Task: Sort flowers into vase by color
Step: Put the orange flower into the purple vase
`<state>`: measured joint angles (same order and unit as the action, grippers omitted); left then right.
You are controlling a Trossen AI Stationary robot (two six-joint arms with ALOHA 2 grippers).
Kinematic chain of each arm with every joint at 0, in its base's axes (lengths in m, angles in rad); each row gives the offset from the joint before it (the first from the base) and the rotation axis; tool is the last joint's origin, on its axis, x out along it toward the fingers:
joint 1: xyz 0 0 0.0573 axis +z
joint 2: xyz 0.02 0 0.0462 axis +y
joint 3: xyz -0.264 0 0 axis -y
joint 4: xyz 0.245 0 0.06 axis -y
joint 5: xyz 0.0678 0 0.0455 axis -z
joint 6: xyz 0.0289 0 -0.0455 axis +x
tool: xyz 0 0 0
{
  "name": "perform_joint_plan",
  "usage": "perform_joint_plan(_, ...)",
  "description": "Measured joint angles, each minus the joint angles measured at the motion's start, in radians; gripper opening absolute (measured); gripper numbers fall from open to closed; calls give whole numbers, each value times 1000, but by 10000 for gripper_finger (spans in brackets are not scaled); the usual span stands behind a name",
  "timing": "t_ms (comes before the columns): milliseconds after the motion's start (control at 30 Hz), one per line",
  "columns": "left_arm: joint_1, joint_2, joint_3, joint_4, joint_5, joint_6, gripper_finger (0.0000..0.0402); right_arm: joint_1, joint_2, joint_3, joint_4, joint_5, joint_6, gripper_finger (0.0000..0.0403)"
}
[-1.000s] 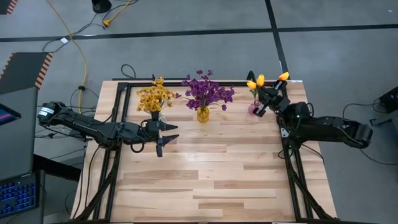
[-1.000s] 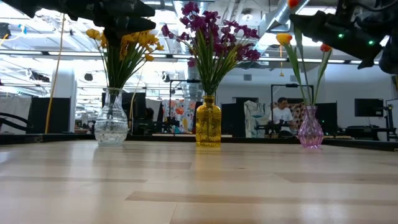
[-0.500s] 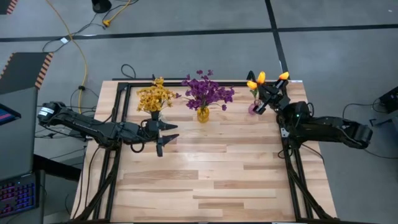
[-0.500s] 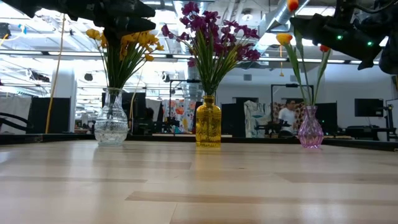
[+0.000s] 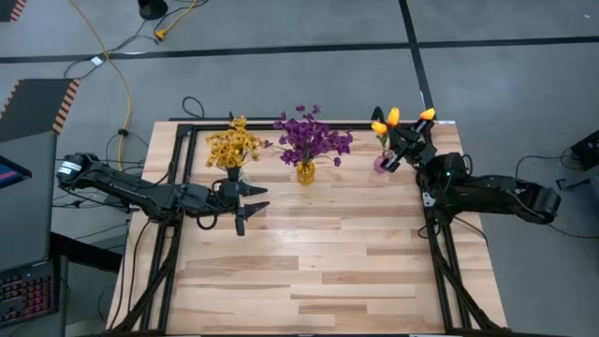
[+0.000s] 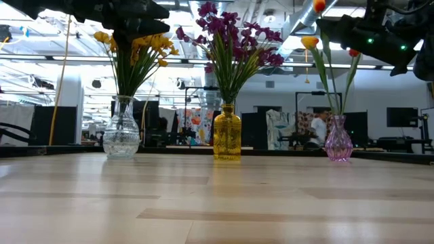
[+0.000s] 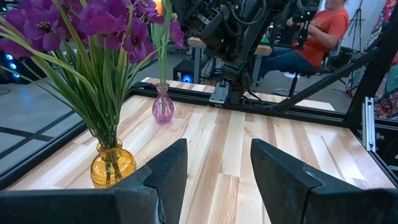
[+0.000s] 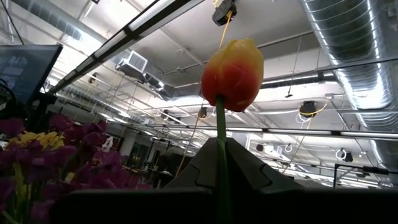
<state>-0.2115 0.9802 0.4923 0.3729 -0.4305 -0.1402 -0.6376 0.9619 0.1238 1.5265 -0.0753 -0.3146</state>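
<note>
My right gripper should open now, because the third tulip (image 5: 393,117) is upright over the pink vase (image 5: 380,164) in the high view.
Three vases stand along the table's far side. A clear vase (image 6: 122,139) holds yellow flowers (image 5: 232,145), an amber vase (image 6: 227,135) holds purple flowers (image 5: 312,138), and a pink vase (image 6: 338,142) holds two tulips (image 6: 310,42). My right gripper (image 5: 397,142) is raised above the pink vase, tilted upward, and shut on a third orange-yellow tulip (image 8: 233,73). That tulip's head stands above the fingertips. My left gripper (image 5: 251,208) hovers open just near of the clear vase, with nothing between its fingers (image 7: 168,171). My right gripper pinches the tulip's green stem (image 8: 221,134) between its two fingers, a short way below the head. The fingers slant upward from the table's right and near side. The tulip stands roughly upright with its head (image 6: 319,5) above the fingers. The gripper hides the stem's lower part.
A black frame (image 5: 182,140) runs around the table's edges. Bare wood (image 5: 328,253) spreads across the middle and near half of the table. In the room beyond, a seated person (image 7: 317,31) shows.
</note>
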Motion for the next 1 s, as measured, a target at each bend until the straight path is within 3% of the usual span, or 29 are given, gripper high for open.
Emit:
perform_joint_plan(533,0,0,0,0,0,0,164,0,0,0,0,27,-8,49)
perform_joint_plan(1000,0,0,0,0,1,-5,164,0,0,0,-6,38,-8,91)
